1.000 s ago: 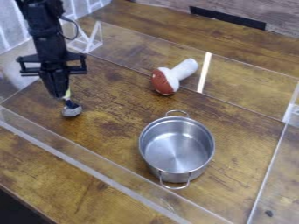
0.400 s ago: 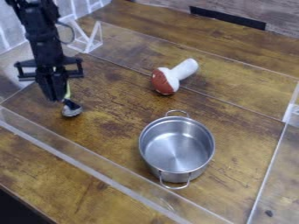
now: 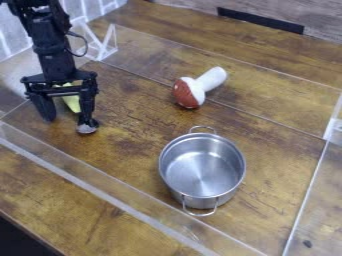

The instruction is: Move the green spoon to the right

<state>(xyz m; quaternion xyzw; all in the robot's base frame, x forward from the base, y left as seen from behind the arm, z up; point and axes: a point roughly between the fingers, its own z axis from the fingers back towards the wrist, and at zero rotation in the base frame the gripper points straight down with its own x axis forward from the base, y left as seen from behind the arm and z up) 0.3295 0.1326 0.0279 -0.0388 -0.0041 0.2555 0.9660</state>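
Note:
My gripper will next grab the green spoon by its yellow-green handle to move it.
The green spoon lies on the wooden table at the left, its shiny silver bowl pointing toward the front and its yellow-green handle running back and left. My gripper stands upright right over the handle. It is open, with one dark finger on each side of the handle and nothing gripped. The arm rises from it toward the top left corner.
A mushroom toy with a red-brown cap lies at the middle back. A steel pot stands at the front centre-right. A low clear plastic wall rings the work area, and a clear plastic stand stands at the back left.
The gripper was shut on the spoon's handle and has now opened. The spoon rests on the table, its bowl a little right of where it was a second ago.

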